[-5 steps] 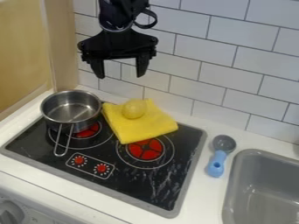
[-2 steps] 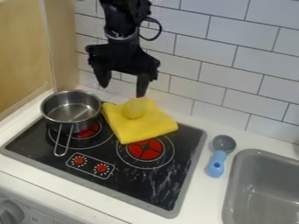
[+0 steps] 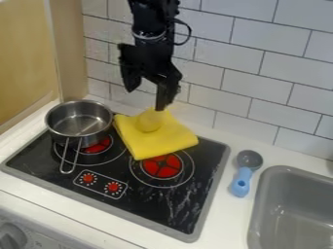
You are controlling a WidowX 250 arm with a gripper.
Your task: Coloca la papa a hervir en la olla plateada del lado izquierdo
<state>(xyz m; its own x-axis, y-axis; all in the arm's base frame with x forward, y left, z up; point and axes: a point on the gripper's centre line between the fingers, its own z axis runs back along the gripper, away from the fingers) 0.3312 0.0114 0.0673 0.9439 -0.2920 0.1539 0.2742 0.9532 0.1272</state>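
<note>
My gripper needs to take hold of the yellow potato by its rounded sides next, so that the potato can be boiled in the silver pot (image 3: 79,122).
The black gripper (image 3: 144,99) hangs open over the back of the stove, one finger up and to the left of the potato, the other just above it, covering a bit of its top edge. Round and yellowish, the potato (image 3: 149,121) rests on a folded yellow cloth (image 3: 162,142). To the left, a silver pot (image 3: 79,122) stands on the rear left burner with its handle toward the front. Its visible inside holds nothing.
Right of the black stove top (image 3: 170,204), a blue and grey scoop (image 3: 240,181) lies on the white counter beside a grey sink (image 3: 292,214). A tiled wall (image 3: 260,78) rises behind, and a wooden panel (image 3: 70,53) stands at the left.
The gripper has come down and to the right, turning somewhat, toward the potato. Pot, potato and cloth stay where they were.
</note>
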